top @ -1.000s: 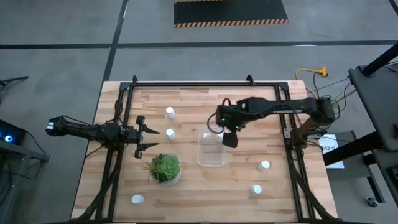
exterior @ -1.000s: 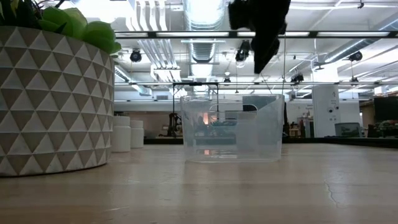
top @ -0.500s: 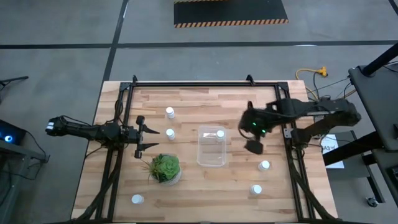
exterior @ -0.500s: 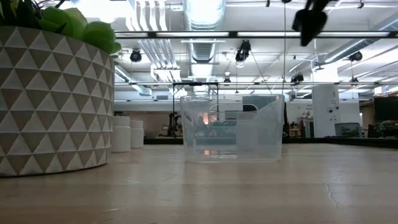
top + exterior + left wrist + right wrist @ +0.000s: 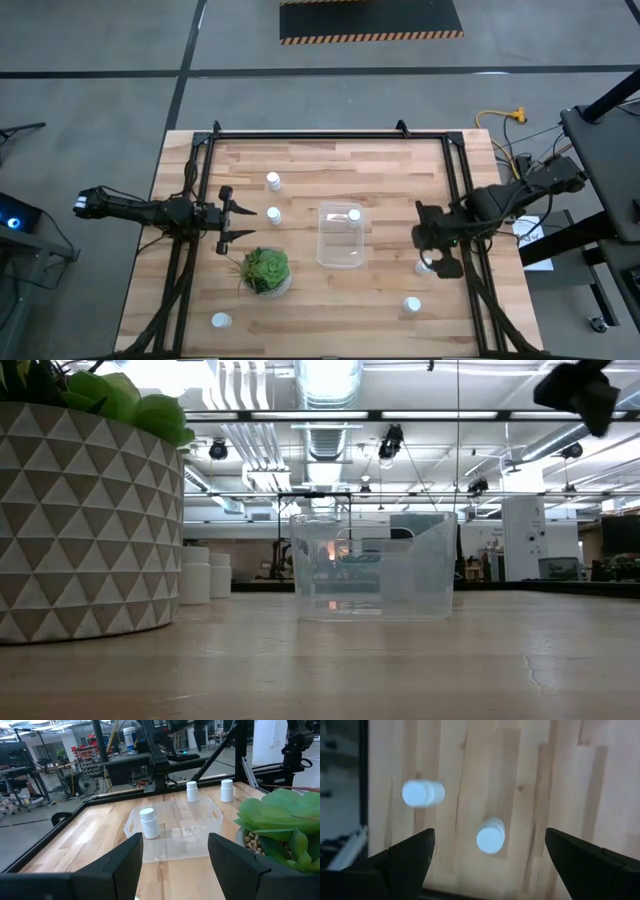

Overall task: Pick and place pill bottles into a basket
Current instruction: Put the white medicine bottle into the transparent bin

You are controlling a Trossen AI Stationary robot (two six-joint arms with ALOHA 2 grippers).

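Next, my right gripper takes hold of the loose pill bottle by its white cap end (image 5: pixel 424 267) to stand it in the clear basket (image 5: pixel 338 240).
The clear basket (image 5: pixel 338 240) stands mid-table with one white pill bottle (image 5: pixel 354 214) upright at its far end, which also shows in the left wrist view (image 5: pixel 148 822). My right gripper (image 5: pixel 440 255) hangs open above the right side of the table, pointing down over a loose bottle (image 5: pixel 491 838). A second bottle (image 5: pixel 422 793) stands close by. Two bottles (image 5: pixel 273 181) (image 5: pixel 274 214) stand left of the basket, and one (image 5: pixel 221 320) stands at the near left. My left gripper (image 5: pixel 236 222) waits open at the left, level with the table.
A green plant in a patterned round pot (image 5: pixel 265 270) stands near-left of the basket and fills the left of the low view (image 5: pixel 90 520). A black frame rail (image 5: pixel 462 215) runs along the table's right side, close to my right gripper.
My right gripper has swung from above the basket's far right corner toward the table's right edge and a little toward the near edge, staying high. A pill bottle now shows standing in the basket where the gripper had been.
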